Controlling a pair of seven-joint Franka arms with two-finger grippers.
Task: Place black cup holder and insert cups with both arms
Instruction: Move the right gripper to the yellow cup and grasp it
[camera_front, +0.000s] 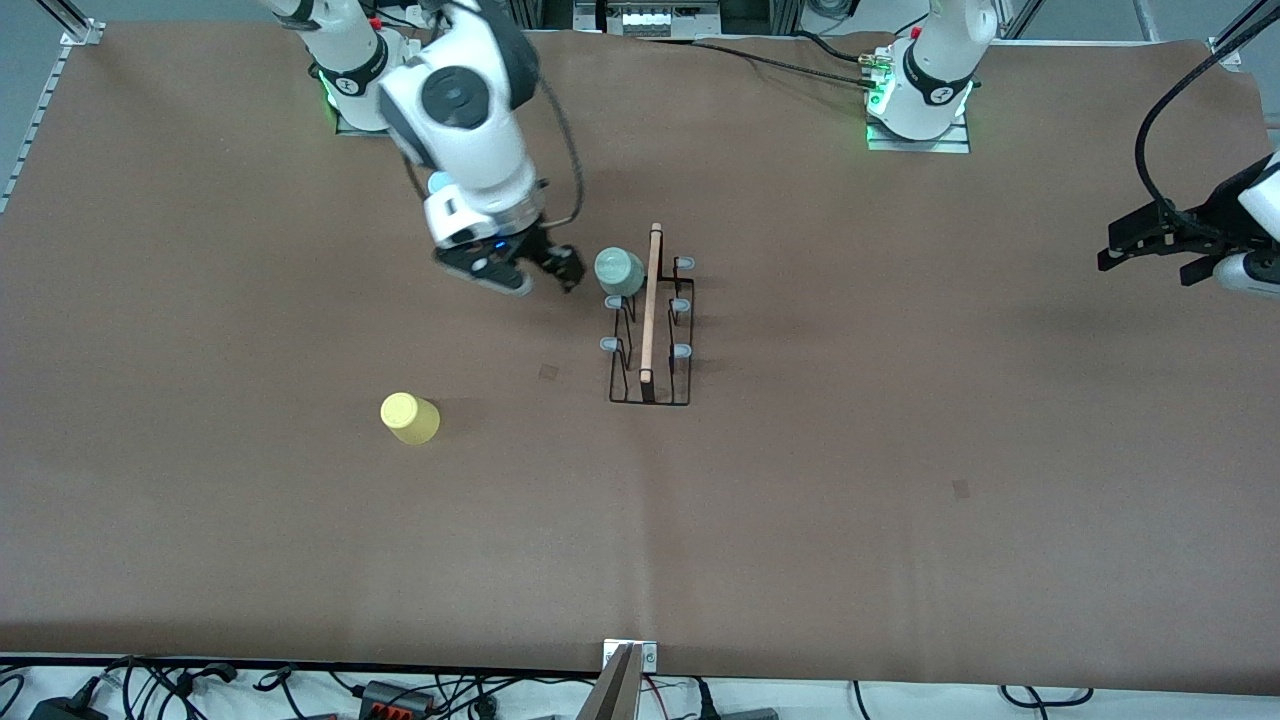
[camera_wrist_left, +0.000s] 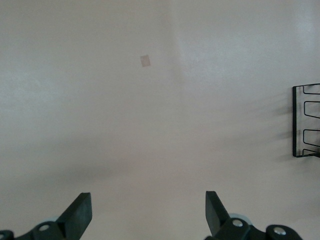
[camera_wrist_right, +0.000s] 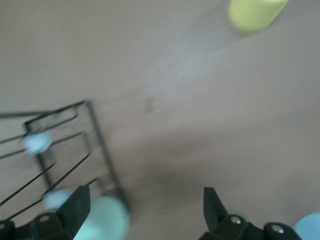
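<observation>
My right gripper is to grab the yellow cup (camera_front: 410, 418) by its body next, so that it can fill another peg on the black cup holder.
The black cup holder (camera_front: 651, 345) stands mid-table, its wooden rod handle (camera_front: 651, 300) along the top. A mint green cup (camera_front: 619, 271) sits upturned on one of its pegs, on the side toward the right arm's end. My right gripper (camera_front: 545, 270) hovers open just beside that cup, with nothing between its fingers; in the right wrist view the cup (camera_wrist_right: 102, 220) lies next to one finger and the holder (camera_wrist_right: 60, 150) is close by. A yellow cup (camera_front: 410, 418) lies nearer the front camera. A light blue cup (camera_front: 437, 183) peeks out under the right arm. My left gripper (camera_front: 1145, 262) waits open.
Brown paper covers the table (camera_front: 850, 500). Small square marks (camera_front: 549, 372) (camera_front: 961, 489) show on it. Cables (camera_front: 400, 690) run along the edge nearest the front camera. In the left wrist view the open left gripper (camera_wrist_left: 148, 205) hangs over bare table, the holder's end (camera_wrist_left: 306, 122) at the frame's edge.
</observation>
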